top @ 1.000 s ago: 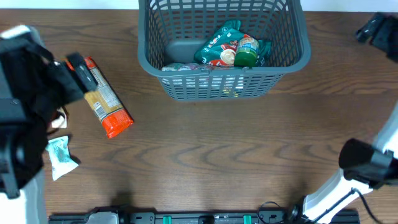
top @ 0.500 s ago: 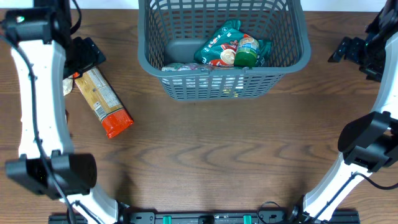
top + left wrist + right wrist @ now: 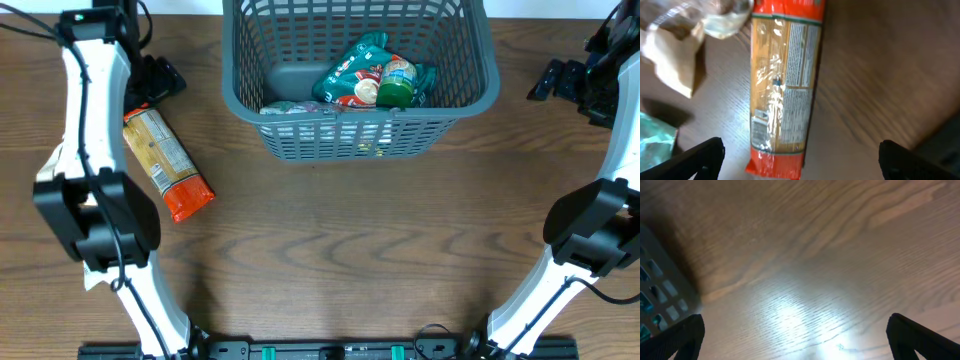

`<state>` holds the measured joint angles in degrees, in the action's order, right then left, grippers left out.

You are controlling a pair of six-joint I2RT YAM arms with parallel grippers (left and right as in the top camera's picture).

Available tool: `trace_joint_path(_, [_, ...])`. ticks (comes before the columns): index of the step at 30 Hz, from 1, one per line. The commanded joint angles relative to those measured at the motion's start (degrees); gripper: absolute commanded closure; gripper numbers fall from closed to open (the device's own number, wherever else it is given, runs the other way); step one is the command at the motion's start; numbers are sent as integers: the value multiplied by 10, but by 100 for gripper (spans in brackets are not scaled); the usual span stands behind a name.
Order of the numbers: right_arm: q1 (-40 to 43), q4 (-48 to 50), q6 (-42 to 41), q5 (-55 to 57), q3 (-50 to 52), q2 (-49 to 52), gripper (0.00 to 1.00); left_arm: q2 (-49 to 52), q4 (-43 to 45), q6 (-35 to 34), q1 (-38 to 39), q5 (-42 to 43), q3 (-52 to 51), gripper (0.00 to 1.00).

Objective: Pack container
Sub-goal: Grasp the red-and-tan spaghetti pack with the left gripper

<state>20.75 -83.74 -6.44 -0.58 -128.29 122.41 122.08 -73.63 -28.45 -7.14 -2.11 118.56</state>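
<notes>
My left gripper takes hold of the packet across its tan body (image 3: 160, 148) (image 3: 783, 89) next, to lay the long tan packet into the basket.
The container (image 3: 360, 95), a dark grey lattice basket, stands at the far middle of the table with green snack packets (image 3: 368, 80) lying in its right half. A long tan packet with orange ends (image 3: 165, 152) lies on the wood left of the basket. My left gripper (image 3: 160, 78) hovers just above that packet's far end, open and holding nothing. In the left wrist view the packet (image 3: 785, 85) runs lengthwise between the left gripper's (image 3: 800, 152) spread fingers. My right gripper (image 3: 558, 80) is open over bare wood to the right of the basket.
In the left wrist view a clear bag of brown food (image 3: 677, 45) and a teal packet (image 3: 655, 147) lie left of the long packet. A corner of the basket (image 3: 652, 297) shows at the left edge of the right wrist view.
The left arm has swung from the table's left edge toward the far left, bringing its gripper over the packet's far end. The right gripper came down almost straight.
</notes>
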Motion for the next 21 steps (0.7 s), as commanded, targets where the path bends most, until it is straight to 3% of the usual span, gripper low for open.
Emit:
trace_joint_path(1, [-1,4,10,4,1,0,1,31,1,-3,-15,4,-14,2])
trace_joint_path(9, [-1,16,10,4,1,0,1,41,52,27,-41,11,-84,2])
trace_joint_path(21, [-1,9,10,4,1,0,1,41,197,69,-42,33,-247,2])
